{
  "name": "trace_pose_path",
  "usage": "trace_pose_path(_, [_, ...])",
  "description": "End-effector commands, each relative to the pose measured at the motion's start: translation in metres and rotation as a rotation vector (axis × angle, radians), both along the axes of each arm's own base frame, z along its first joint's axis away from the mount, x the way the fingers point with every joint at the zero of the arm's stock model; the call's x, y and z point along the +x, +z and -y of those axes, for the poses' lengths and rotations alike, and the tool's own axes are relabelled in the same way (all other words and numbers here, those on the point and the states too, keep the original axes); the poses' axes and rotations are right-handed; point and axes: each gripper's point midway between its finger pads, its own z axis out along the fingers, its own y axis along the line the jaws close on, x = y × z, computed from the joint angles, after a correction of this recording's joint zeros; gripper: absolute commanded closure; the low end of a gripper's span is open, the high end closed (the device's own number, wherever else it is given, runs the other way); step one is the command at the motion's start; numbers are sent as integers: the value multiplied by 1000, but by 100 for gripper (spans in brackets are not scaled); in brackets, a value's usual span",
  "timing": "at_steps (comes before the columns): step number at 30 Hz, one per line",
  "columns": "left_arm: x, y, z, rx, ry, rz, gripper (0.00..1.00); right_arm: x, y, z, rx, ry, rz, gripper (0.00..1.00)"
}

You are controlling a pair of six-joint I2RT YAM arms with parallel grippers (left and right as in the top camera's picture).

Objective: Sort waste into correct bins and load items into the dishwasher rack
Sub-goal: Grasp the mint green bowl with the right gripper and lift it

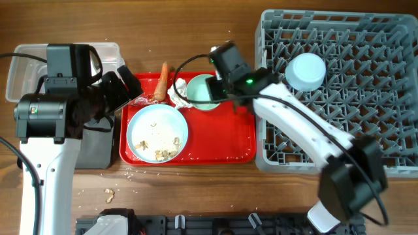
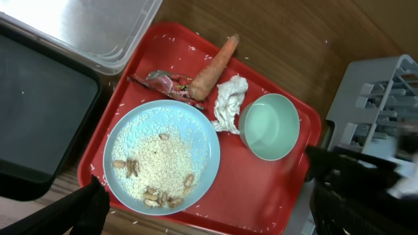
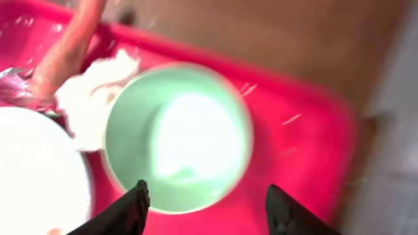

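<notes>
I should grab the near rim of the pale-green bowl (image 1: 199, 91) with my right gripper next. The bowl's body is then free to tip into the dishwasher rack.
A pale-blue plate (image 1: 184, 127) holding beige crumbs (image 1: 160, 153) lies on the red serving tray (image 1: 222, 137). Behind it lie the carrot (image 1: 161, 81), white tissue (image 1: 177, 91) and red wrapper (image 1: 145, 100). The pale-green bowl (image 1: 199, 91) stands upright beside the tissue. My right gripper (image 1: 219, 88) is open just above the bowl (image 3: 176, 137), its fingers (image 3: 209, 209) straddling the near rim. My left gripper (image 1: 124, 88) hovers open and empty (image 2: 215, 215) over the tray's left edge, above the plate (image 2: 209, 140). A pale-blue bowl (image 1: 305, 70) sits upside down in the grey rack (image 1: 366, 78). The yellow cup is out of view.
The clear tub (image 1: 26, 55) is at the far left, partly under my left arm. The black tray (image 1: 98, 147) lies in front of it, next to the red tray. Loose crumbs (image 1: 109, 194) lie on the wooden table near the front.
</notes>
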Motion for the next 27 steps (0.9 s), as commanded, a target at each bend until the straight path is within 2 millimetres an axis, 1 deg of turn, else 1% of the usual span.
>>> trace_pose_path(1, [1, 1, -3, 10, -1, 6, 0, -10, -37, -10, 111, -193, -184, 41])
trace_pose_path(2, [1, 1, -3, 10, -1, 6, 0, -9, -46, -8, 94, -219, -192, 43])
trace_pose_path(3, [1, 1, -3, 10, -1, 6, 0, -8, -55, -4, 71, -239, -199, 46])
trace_pose_path(4, [1, 1, -3, 10, -1, 6, 0, -8, -70, 3, 35, -292, -217, 54])
trace_pose_path(6, [1, 1, -3, 10, -1, 6, 0, -10, -89, 13, -4, -342, -255, 59])
trace_pose_path(7, [1, 1, -3, 10, -1, 6, 0, -12, -94, 16, -10, -371, -276, 61])
trace_pose_path(8, [1, 1, -3, 10, -1, 6, 0, -14, -95, 19, -14, -387, -287, 62])
trace_pose_path(9, [1, 1, -3, 10, -1, 6, 0, -14, -95, 20, -15, -390, -289, 76])
trace_pose_path(10, [1, 1, -3, 10, -1, 6, 0, -14, -95, 20, -15, -391, -288, 85])
trace_pose_path(13, [1, 1, -3, 11, -1, 6, 0, -13, -93, 21, -17, -382, -281, 96])
trace_pose_path(15, [1, 1, -3, 10, -1, 6, 0, -9, -85, 27, -34, -380, -252, 96])
trace_pose_path(17, [1, 1, -3, 10, -1, 6, 0, 2, -59, 35, -47, -377, -178, 96])
trace_pose_path(18, [1, 1, -3, 11, -1, 6, 0, 9, -40, 38, -47, -354, -123, 96])
trace_pose_path(20, [1, 1, -3, 10, -1, 6, 0, 20, 1, 48, -53, -339, -8, 96])
trace_pose_path(21, [1, 1, -3, 10, -1, 6, 0, 26, 33, 62, -73, -367, 88, 96])
trace_pose_path(22, [1, 1, -3, 10, -1, 6, 0, 32, 70, 86, -110, -421, 206, 96])
trace_pose_path(23, [1, 1, -3, 10, -1, 6, 0, 34, 101, 112, -152, -488, 305, 96])
trace_pose_path(24, [1, 1, -3, 10, -1, 6, 0, 34, 126, 139, -196, -570, 386, 96])
trace_pose_path(25, [1, 1, -3, 10, -1, 6, 0, 32, 149, 171, -257, -668, 464, 96])
trace_pose_path(26, [1, 1, -3, 10, -1, 6, 0, 28, 168, 204, -332, -764, 526, 96])
trace_pose_path(27, [1, 1, -3, 11, -1, 6, 0, 23, 180, 232, -417, -830, 561, 96])
